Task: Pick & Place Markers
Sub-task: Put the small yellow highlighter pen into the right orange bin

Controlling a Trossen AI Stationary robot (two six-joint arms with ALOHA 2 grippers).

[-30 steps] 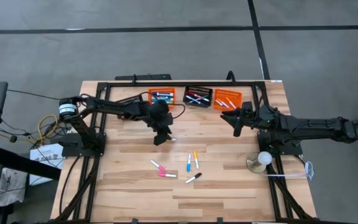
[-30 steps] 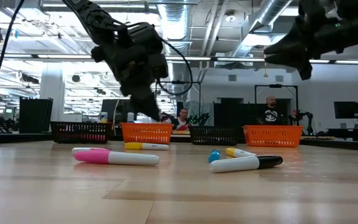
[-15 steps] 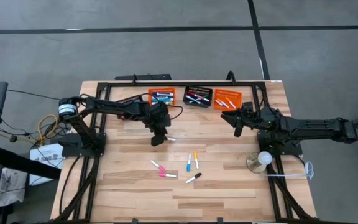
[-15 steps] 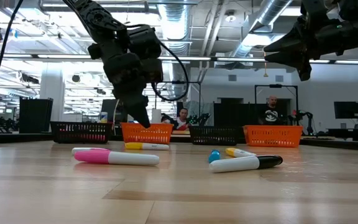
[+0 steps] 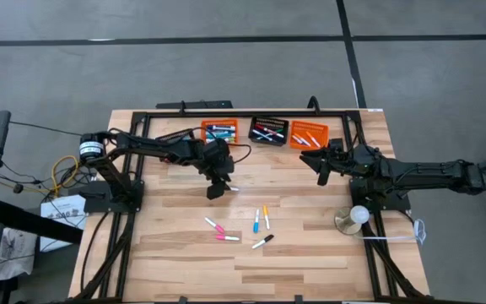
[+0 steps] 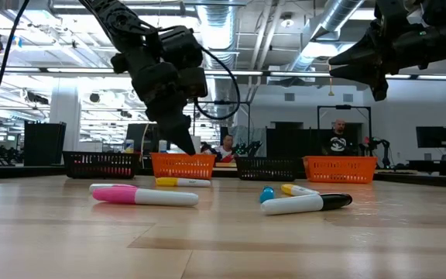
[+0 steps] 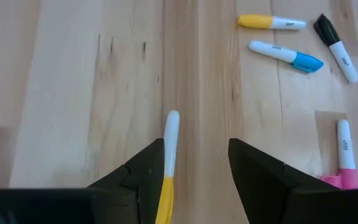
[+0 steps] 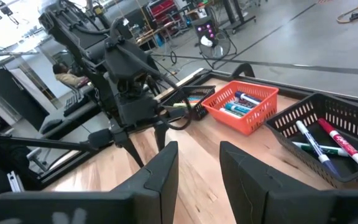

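Observation:
My left gripper's fingers are well above the marker and closing now would miss it, so the gripper should move down about 6 cm before closing on the yellow marker (image 7: 169, 146).
A yellow-and-white marker (image 7: 169, 140) lies flat on the wooden table (image 5: 184, 262), just left of centre. My left gripper (image 7: 194, 146) hangs open and slanting down above it. Both fingers stand well above the marker, which is not touched. More markers lie nearer the front: two pink ones (image 5: 221, 231), a blue one (image 5: 256, 221), a yellow one (image 5: 266, 216) and a black-capped one (image 5: 262, 241). My right gripper (image 5: 321, 175) waits open and level above the table's right half, with nothing between its fingers (image 8: 166, 168).
Two orange baskets (image 5: 220, 131) (image 5: 308, 134) and two black baskets (image 5: 269, 130) stand along the far edge, each with markers inside. A white ball on a round base (image 5: 357, 216) stands at the right. In the low view people (image 6: 336, 139) show in the room beyond.
My left gripper has stayed above the yellow marker. Its fingertips swung a little toward the table's left and partly back as the wrist tipped. The markers have kept their places.

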